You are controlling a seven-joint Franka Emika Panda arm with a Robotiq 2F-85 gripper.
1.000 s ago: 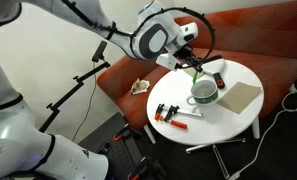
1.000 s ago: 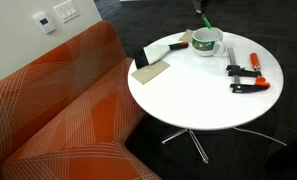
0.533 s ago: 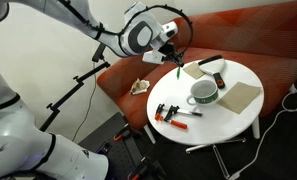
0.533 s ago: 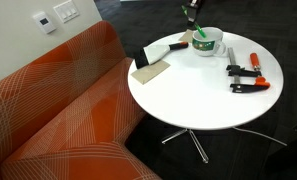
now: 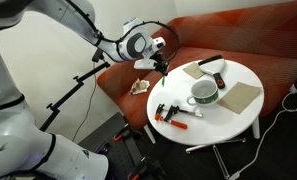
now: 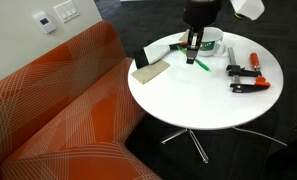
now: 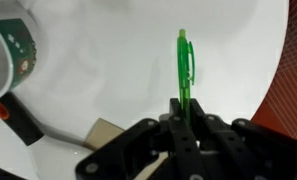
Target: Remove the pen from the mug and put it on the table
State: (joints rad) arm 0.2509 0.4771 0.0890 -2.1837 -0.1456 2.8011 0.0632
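Observation:
My gripper is above the table with the green pen, which would fall if I opened now, so I should first move it down onto the table.
My gripper (image 7: 185,112) is shut on a green pen (image 7: 185,62), which sticks out from between the jaws over the white table top (image 7: 108,70). In both exterior views the gripper (image 5: 159,70) (image 6: 193,52) holds the pen (image 5: 159,86) (image 6: 200,65) just above the round table (image 5: 228,118) (image 6: 198,105), near its sofa-side edge. The pale mug (image 5: 201,92) (image 7: 6,50) stands on the table, apart from the pen; in an exterior view the mug (image 6: 216,40) is partly hidden behind the gripper.
An orange-handled clamp (image 5: 170,112) (image 6: 246,80), flat tan pieces (image 5: 240,96) (image 6: 151,71) and a black tool (image 5: 210,63) lie on the table. The red-orange sofa (image 6: 48,110) (image 5: 248,35) stands beside it, with a crumpled item (image 5: 140,87) on the seat.
The gripper has carried the pen away from the mug, toward the table's sofa-side edge, and lowered it.

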